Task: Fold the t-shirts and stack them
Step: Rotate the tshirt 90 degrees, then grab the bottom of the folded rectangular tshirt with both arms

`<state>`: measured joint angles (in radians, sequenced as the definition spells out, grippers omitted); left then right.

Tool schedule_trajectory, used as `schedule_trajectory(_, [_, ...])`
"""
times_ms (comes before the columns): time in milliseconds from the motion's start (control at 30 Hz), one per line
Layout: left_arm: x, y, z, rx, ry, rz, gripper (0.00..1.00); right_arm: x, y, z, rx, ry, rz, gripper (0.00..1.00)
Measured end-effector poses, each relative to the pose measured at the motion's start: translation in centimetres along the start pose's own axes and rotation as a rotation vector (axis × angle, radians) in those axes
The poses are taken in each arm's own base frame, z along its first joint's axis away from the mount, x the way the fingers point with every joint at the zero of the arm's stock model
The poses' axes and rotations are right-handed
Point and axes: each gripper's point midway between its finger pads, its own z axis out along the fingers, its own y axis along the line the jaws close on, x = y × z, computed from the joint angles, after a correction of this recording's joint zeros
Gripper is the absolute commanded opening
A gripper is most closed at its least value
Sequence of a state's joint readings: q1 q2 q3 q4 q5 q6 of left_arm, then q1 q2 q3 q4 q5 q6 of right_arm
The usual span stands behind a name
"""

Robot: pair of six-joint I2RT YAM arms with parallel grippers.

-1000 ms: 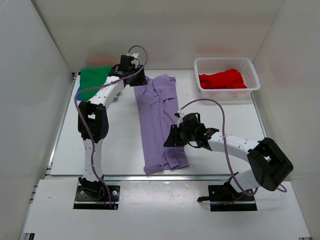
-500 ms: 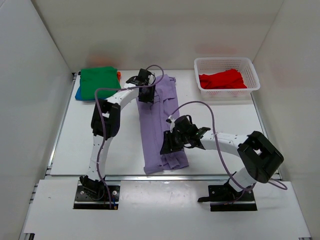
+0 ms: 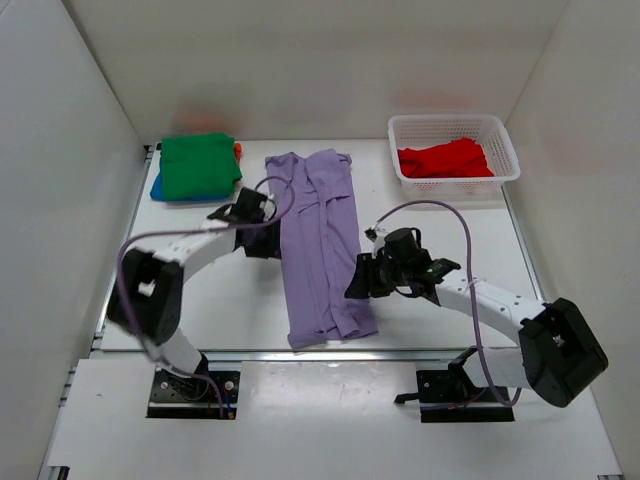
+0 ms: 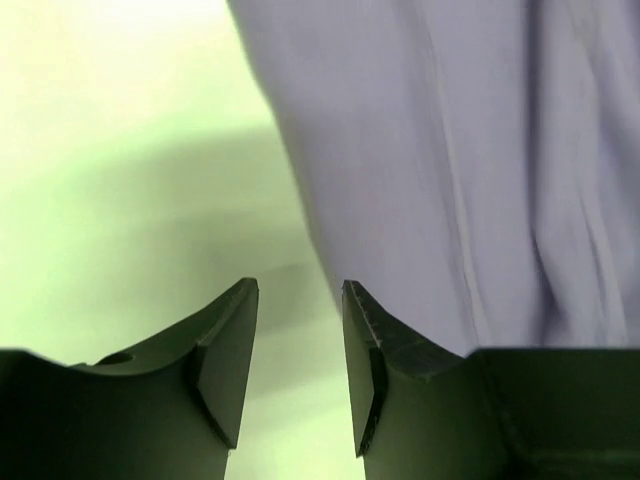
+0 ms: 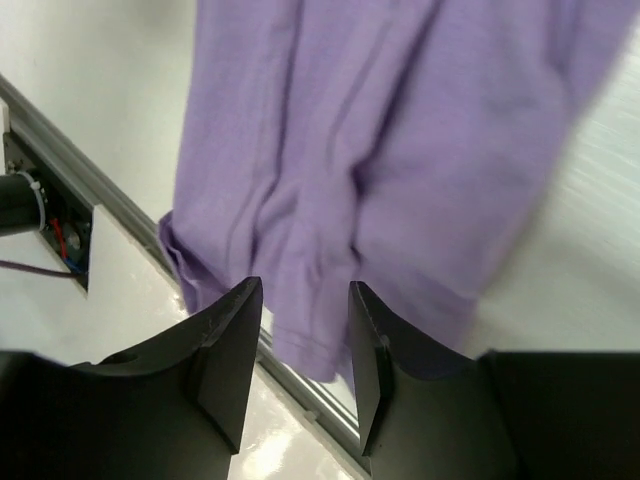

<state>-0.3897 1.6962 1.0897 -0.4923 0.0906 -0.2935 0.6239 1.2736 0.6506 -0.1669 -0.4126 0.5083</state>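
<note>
Next, my right gripper grabs the lavender t-shirt's nearest front-end corner, to fold the t-shirt's front end toward the back.
The lavender t-shirt (image 3: 320, 240) lies folded lengthwise into a long strip down the middle of the table. It fills only part of the left wrist view (image 4: 450, 160) and the right wrist view (image 5: 400, 140), with bare table beside it. My left gripper (image 3: 268, 240) is open and empty at the strip's left edge, about midway along; its jaws (image 4: 298, 300) frame bare table beside that edge. My right gripper (image 3: 358, 283) is open and empty at the strip's right edge near its front end, hovering over the cloth (image 5: 305, 295). A folded green shirt (image 3: 198, 164) sits on a blue one (image 3: 157, 187) at back left, with orange (image 3: 238, 149) peeking behind. A red shirt (image 3: 445, 160) is in the basket.
The white mesh basket (image 3: 505, 160) stands at the back right. A metal rail (image 3: 330, 352) runs along the table's front edge, just in front of the strip's end, and shows in the right wrist view (image 5: 60, 160). White walls enclose the left, back and right sides.
My left arm has swung from the back of the table down to the middle of the strip's left edge. My right gripper has shifted slightly right, off the cloth's front part. The shirt lies as before.
</note>
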Motion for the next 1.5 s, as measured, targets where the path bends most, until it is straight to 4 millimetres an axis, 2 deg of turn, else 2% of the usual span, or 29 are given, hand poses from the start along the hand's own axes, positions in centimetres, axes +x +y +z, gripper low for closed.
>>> schedule_trajectory(100, [4.1, -1.8, -3.0, 0.082, -0.044, 0.0, 0.5, 0.7, -1.5, -0.8, 0.026, -0.003, 0.031, 0.38])
schedule_trajectory(167, [7.4, -2.9, -4.2, 0.143, -0.048, -0.004, 0.49, 1.8, -2.4, -1.2, 0.044, 0.014, 0.054, 0.38])
schedule_trajectory(267, [11.9, -3.6, -4.6, 0.209, -0.028, -0.036, 0.49, 3.4, -3.4, -1.6, 0.06, 0.035, 0.083, 0.38])
schedule_trajectory(333, [13.4, -3.5, -4.6, 0.225, -0.024, -0.079, 0.49, 4.3, -4.0, -1.9, 0.064, 0.043, 0.102, 0.39])
schedule_trajectory(433, [13.6, -4.2, -5.0, 0.263, -0.048, -0.134, 0.54, 5.4, -4.9, -2.4, 0.073, 0.047, 0.14, 0.39])
schedule_trajectory(567, [12.9, -6.3, -5.7, 0.333, -0.081, -0.16, 0.52, 6.2, -5.9, -2.7, 0.085, 0.053, 0.174, 0.41])
schedule_trajectory(733, [14.7, -8.7, -5.8, 0.395, -0.031, -0.143, 0.47, 6.7, -5.7, -2.8, 0.063, 0.074, 0.177, 0.41])
schedule_trajectory(900, [17.3, -9.1, -5.5, 0.402, 0.04, -0.135, 0.45, 8.0, -5.3, -2.6, 0.039, 0.118, 0.179, 0.41])
schedule_trajectory(1000, [17.9, -9.0, -5.5, 0.399, 0.056, -0.134, 0.44, 8.9, -5.0, -2.4, 0.021, 0.154, 0.184, 0.41])
schedule_trajectory(1167, [18.5, -9.4, -5.7, 0.414, 0.067, -0.12, 0.44, 9.2, -4.5, -2.1, -0.005, 0.17, 0.178, 0.4])
schedule_trajectory(1233, [19.0, -9.4, -5.7, 0.42, 0.078, -0.12, 0.38, 9.3, -4.3, -2.0, -0.015, 0.176, 0.176, 0.34])
schedule_trajectory(1267, [19.5, -9.3, -5.6, 0.42, 0.09, -0.121, 0.32, 9.3, -4.3, -2.0, -0.017, 0.179, 0.178, 0.24])
schedule_trajectory(1300, [19.9, -9.1, -5.6, 0.418, 0.099, -0.126, 0.25, 9.4, -4.3, -2.0, -0.017, 0.184, 0.176, 0.19])
schedule_trajectory(1367, [20.5, -8.9, -5.7, 0.416, 0.112, -0.132, 0.0, 9.7, -4.3, -1.9, -0.017, 0.196, 0.18, 0.01])
schedule_trajectory(1500, [20.0, -8.4, -6.4, 0.433, 0.071, -0.148, 0.0, 10.1, -4.0, -2.0, -0.022, 0.213, 0.181, 0.0])
